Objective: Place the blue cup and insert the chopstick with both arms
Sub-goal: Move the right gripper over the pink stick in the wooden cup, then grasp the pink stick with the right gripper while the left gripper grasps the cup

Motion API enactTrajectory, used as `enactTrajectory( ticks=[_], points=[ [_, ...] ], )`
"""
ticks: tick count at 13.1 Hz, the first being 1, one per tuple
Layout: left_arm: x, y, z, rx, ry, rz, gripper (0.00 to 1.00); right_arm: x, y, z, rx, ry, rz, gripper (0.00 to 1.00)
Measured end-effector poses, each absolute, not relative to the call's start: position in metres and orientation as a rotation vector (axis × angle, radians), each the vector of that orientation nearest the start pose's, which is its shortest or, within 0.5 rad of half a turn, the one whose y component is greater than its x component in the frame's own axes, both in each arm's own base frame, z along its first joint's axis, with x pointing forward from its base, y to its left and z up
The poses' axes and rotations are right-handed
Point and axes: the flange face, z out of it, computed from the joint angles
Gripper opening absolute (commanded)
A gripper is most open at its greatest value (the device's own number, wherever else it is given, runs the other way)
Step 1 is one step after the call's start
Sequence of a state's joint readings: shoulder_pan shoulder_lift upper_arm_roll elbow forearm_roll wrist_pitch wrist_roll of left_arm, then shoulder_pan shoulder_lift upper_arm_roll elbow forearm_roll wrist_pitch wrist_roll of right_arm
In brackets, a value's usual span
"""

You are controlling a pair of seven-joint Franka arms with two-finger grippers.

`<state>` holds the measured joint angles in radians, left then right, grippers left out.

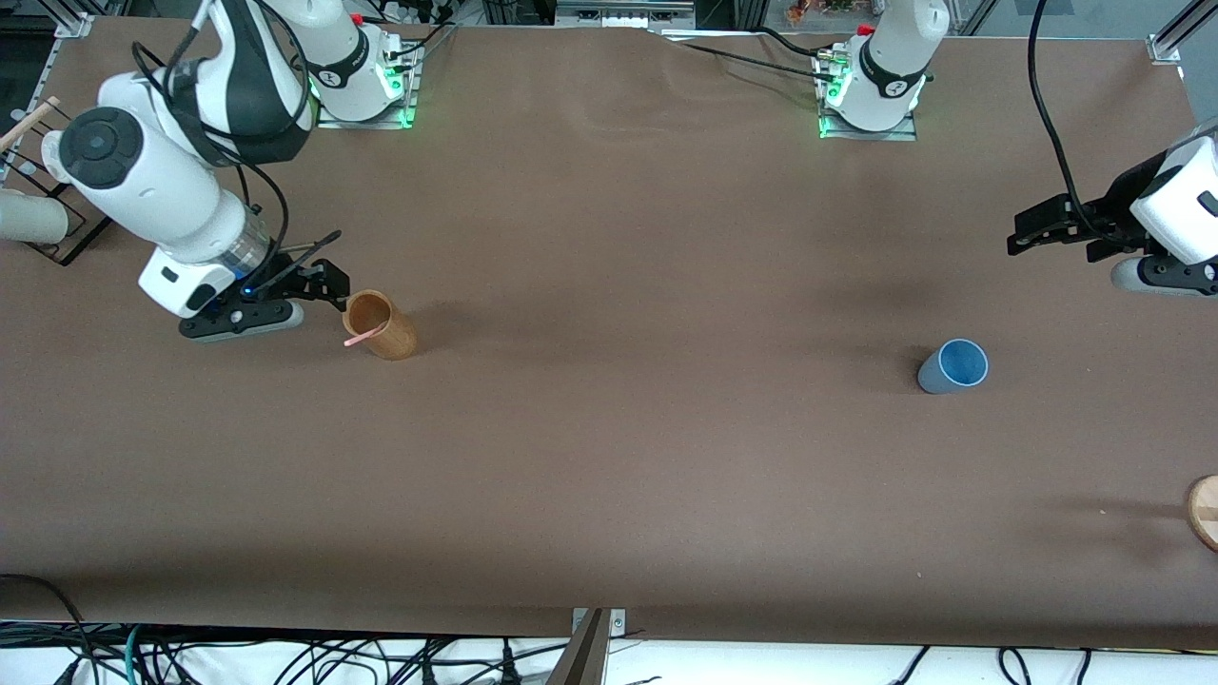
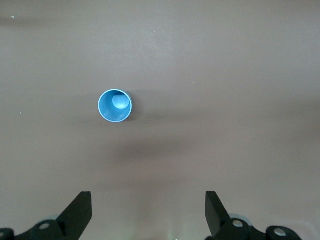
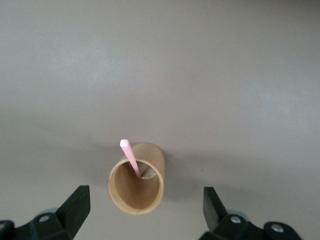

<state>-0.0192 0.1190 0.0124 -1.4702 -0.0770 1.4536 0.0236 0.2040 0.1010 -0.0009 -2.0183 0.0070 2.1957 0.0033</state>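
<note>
Next, my right gripper grips the pink chopstick by its protruding end [image 1: 351,342] to insert it into the blue cup [image 1: 954,366].
The blue cup [image 1: 954,366] stands upright and empty on the brown table toward the left arm's end. My left gripper [image 1: 1023,236] hangs open above the table; in the left wrist view the blue cup [image 2: 115,106] lies well apart from the open left gripper [image 2: 148,200]. The pink chopstick [image 1: 362,336] leans inside a tan wooden cup [image 1: 383,325] toward the right arm's end. My right gripper [image 1: 328,285] is open, well above that cup. In the right wrist view the chopstick [image 3: 129,156] pokes past the wooden cup's [image 3: 131,200] rim, and the right gripper [image 3: 145,192] holds nothing.
A black wire rack [image 1: 43,224] with a white cup [image 1: 29,217] stands at the table's edge by the right arm. A round wooden piece [image 1: 1205,511] shows at the edge toward the left arm's end. Brown table surface [image 1: 647,381] spreads between the two cups.
</note>
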Motion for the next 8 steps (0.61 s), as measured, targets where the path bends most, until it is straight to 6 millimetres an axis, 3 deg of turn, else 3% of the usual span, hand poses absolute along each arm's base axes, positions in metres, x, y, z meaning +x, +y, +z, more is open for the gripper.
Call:
enactTrajectory(
  ticks=[4,8],
  points=[
    [0.58,-0.014,0.588,-3.209,0.055,0.235,1.0,0.573,0.125,0.37,-3.107,-0.322,-0.133,1.0],
    [0.591,-0.019,0.562,-3.203,0.066,0.308,1.0,0.577,0.133,0.343,-3.104,-0.34,-0.14,1.0]
  ],
)
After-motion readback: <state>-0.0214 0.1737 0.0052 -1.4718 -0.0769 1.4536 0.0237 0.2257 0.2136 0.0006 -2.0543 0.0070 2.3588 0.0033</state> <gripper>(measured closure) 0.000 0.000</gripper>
